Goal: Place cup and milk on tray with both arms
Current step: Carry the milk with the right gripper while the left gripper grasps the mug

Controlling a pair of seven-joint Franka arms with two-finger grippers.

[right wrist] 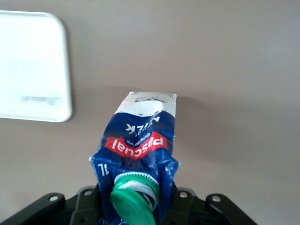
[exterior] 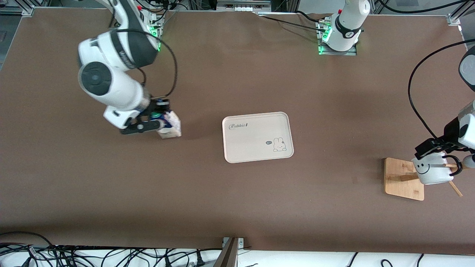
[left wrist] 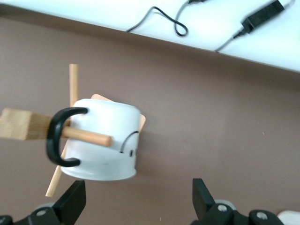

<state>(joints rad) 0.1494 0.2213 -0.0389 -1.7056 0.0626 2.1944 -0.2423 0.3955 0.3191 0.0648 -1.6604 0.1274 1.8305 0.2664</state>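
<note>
My left gripper grabs the white smiley mug by its rim (exterior: 431,156) next. Then it places the mug on the cream Rabbit tray (exterior: 252,146).
The milk (exterior: 170,126), a dark blue and white carton with a green cap (right wrist: 133,199), is at the right arm's end of the table, tilted. My right gripper (exterior: 150,122) is shut on its upper part (right wrist: 136,140), with the carton filling the gap between the jaws. The cream Rabbit tray (exterior: 252,146) lies bare at mid table and shows in the right wrist view (right wrist: 28,61). The cup (exterior: 432,170), a white smiley mug, hangs by its black handle (left wrist: 58,138) on a wooden peg. My left gripper (exterior: 436,148) is open just above it, not round it (left wrist: 136,204).
The wooden rack's square base (exterior: 400,180) lies under the cup at the left arm's end, with pegs (left wrist: 89,137) sticking out. Cables lie along the table's front edge (exterior: 111,256). Brown tabletop lies between the tray and each arm.
</note>
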